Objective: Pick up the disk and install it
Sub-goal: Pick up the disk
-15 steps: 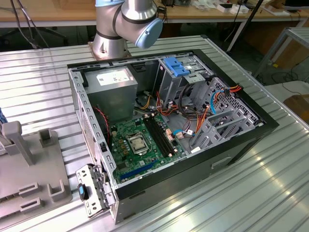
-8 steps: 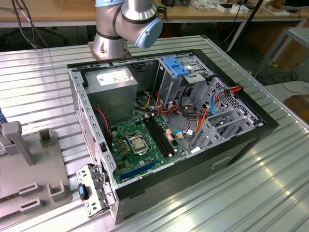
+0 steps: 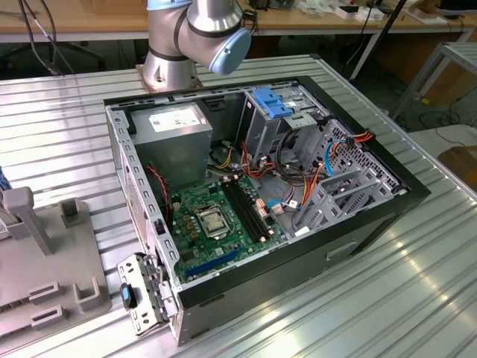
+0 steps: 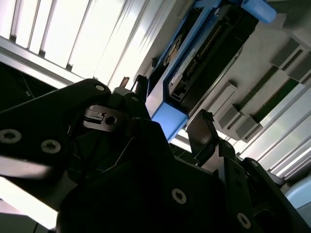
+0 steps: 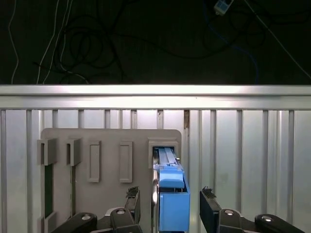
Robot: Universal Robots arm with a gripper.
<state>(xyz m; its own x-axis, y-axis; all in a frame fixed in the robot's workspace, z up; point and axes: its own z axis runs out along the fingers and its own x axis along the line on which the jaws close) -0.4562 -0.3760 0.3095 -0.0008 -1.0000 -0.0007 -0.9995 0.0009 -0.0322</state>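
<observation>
The grey slot closes tightly around one end of the disk, so I should next grab the disk by its exposed blue end [image 5: 173, 209].
The disk [image 5: 172, 199] is a dark drive in a bright blue carrier. It stands on edge in a slot of a grey holder plate [image 5: 109, 145]. My gripper [image 5: 171, 206] is open and straddles the disk, with one dark finger [image 5: 134, 200] on each side and a small gap to the carrier on both. In the second wrist view the disk [image 4: 204, 53] runs away from the gripper [image 4: 170, 111], its blue end tab sitting between the fingertips [image 4: 200, 130]. The open computer case [image 3: 149, 224] lies on the table in the exterior view.
The holder plate has several other slots and small grey posts [image 5: 46, 151]. Behind it is the ribbed aluminium table edge [image 5: 155, 91], with dark floor and cables beyond. Inside the case are a green motherboard [image 3: 216, 220], a drive cage with a pale blue bracket [image 3: 270, 102], and loose cables.
</observation>
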